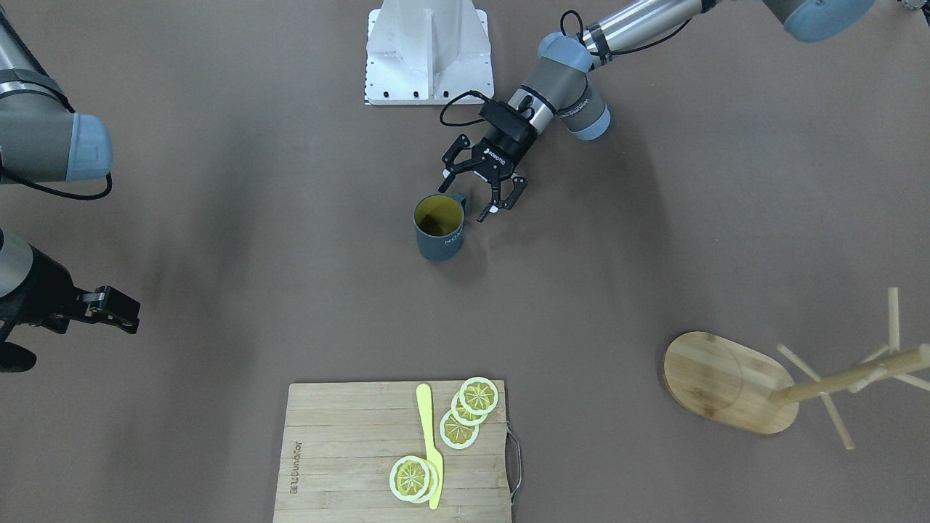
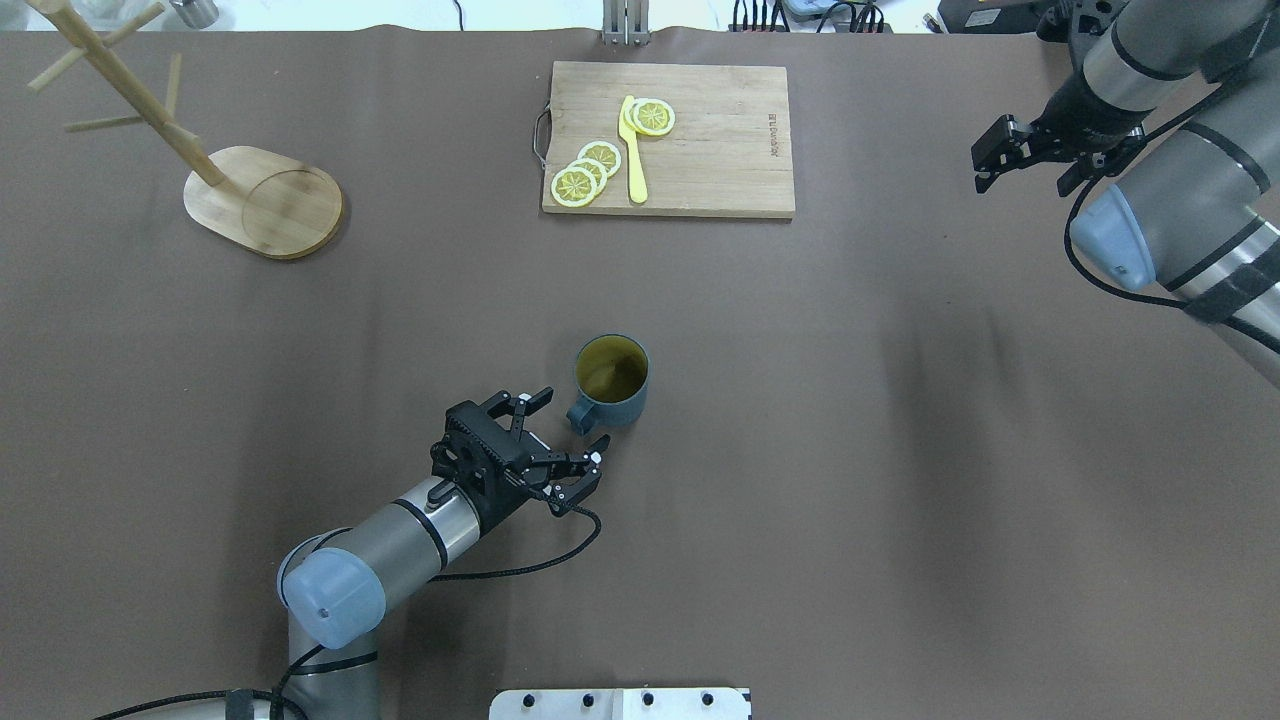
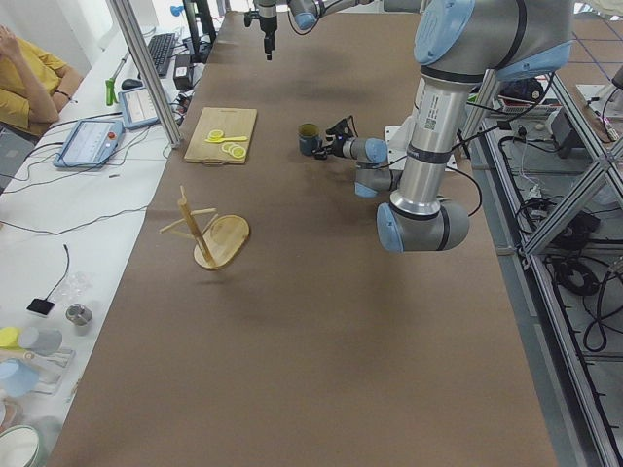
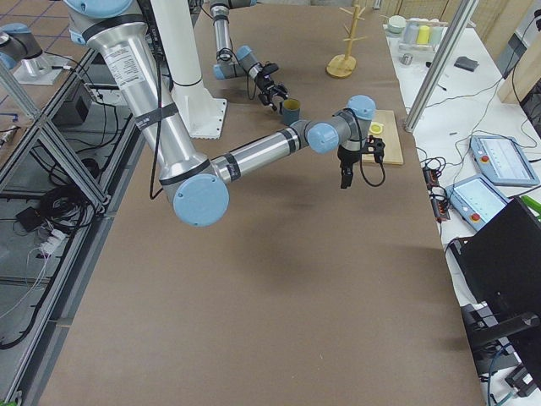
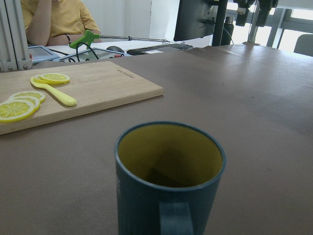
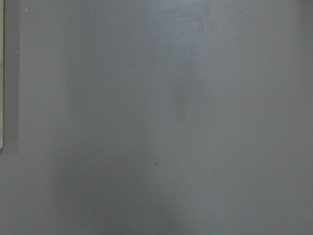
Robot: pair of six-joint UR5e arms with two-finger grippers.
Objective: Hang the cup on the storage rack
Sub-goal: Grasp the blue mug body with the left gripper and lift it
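The teal cup's opening (image 1: 438, 215) needs to stay free to hang on the rack, so my left gripper should grab the cup by its loop handle (image 1: 460, 200) next.
The dark teal cup (image 1: 439, 226) stands upright on the brown table, its yellow-olive inside showing, and its handle points toward the robot. It also shows in the overhead view (image 2: 612, 380) and fills the left wrist view (image 5: 166, 181). My left gripper (image 1: 465, 196) is open and low at the table, with its fingers on either side of the handle and not closed on it. The bamboo storage rack (image 1: 719, 381) stands far off on the robot's left, seen overhead at the far left (image 2: 265, 190). My right gripper (image 2: 1020, 185) is open, empty and raised at the far right.
A wooden cutting board (image 2: 700, 140) with lemon slices (image 2: 590, 170) and a yellow knife (image 2: 632, 150) lies at the far edge, beyond the cup. The white robot base plate (image 1: 429, 51) is behind the left gripper. The right wrist view shows blurred table surface and a thin strip of the cutting board at its left edge.
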